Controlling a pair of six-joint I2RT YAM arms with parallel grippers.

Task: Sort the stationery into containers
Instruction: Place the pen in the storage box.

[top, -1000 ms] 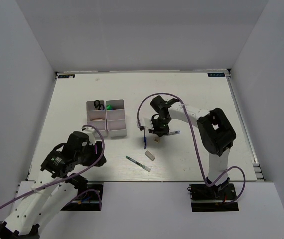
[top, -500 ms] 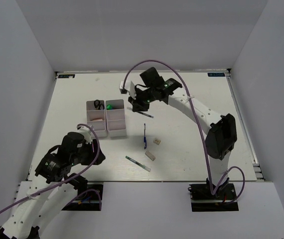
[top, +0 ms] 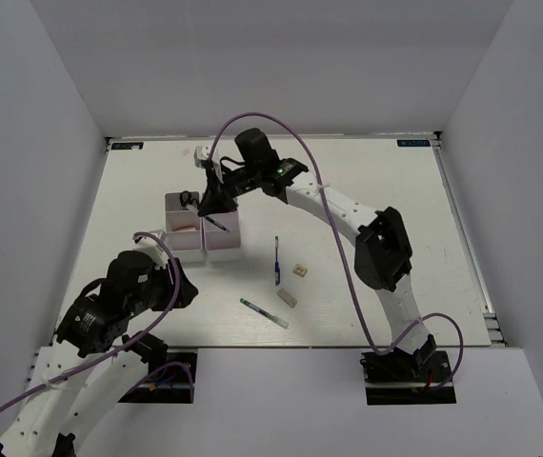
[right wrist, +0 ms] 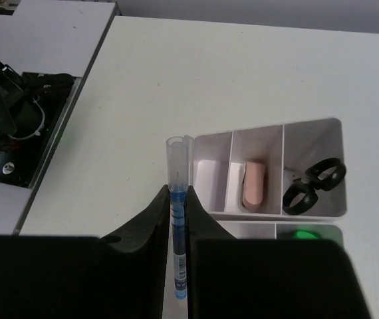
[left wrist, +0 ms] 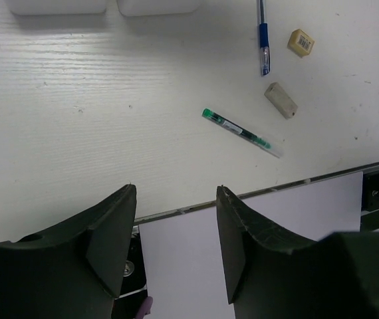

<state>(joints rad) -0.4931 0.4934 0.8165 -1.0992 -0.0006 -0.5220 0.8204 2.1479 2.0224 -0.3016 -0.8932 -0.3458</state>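
Observation:
I need to keep the thin blue pen in my right gripper, since its cap reaches across the edge between the trays and it would drop short if released now. I should move my right gripper about 7 cm outward and lower it about 4 cm first, then let go of the pen.
My right gripper (top: 213,209) (right wrist: 177,194) is shut on a thin blue pen with a clear cap (right wrist: 179,262) (top: 217,225) and holds it above the two pale trays. The left tray (top: 170,221) (right wrist: 284,166) holds black-handled scissors (top: 188,199) (right wrist: 312,183) and a pink eraser (right wrist: 253,183). The right tray (top: 225,249) (right wrist: 243,228) holds a small green object (right wrist: 302,234). On the table lie a blue pen (top: 277,260) (left wrist: 263,40), a beige eraser (top: 299,270) (left wrist: 300,42), a grey eraser (top: 288,298) (left wrist: 280,100) and a green pen (top: 264,313) (left wrist: 239,131). My left gripper (top: 183,286) (left wrist: 176,191) is open and empty above the table's near edge.
White walls stand close around the table on the left, back and right. The table's near edge (left wrist: 256,193) runs just under my left fingers. The right arm's purple cable (top: 281,129) loops high over the back middle of the table.
My right arm has lifted the blue pen from the table's middle and carried it left and back to above the trays. The left arm has shifted slightly.

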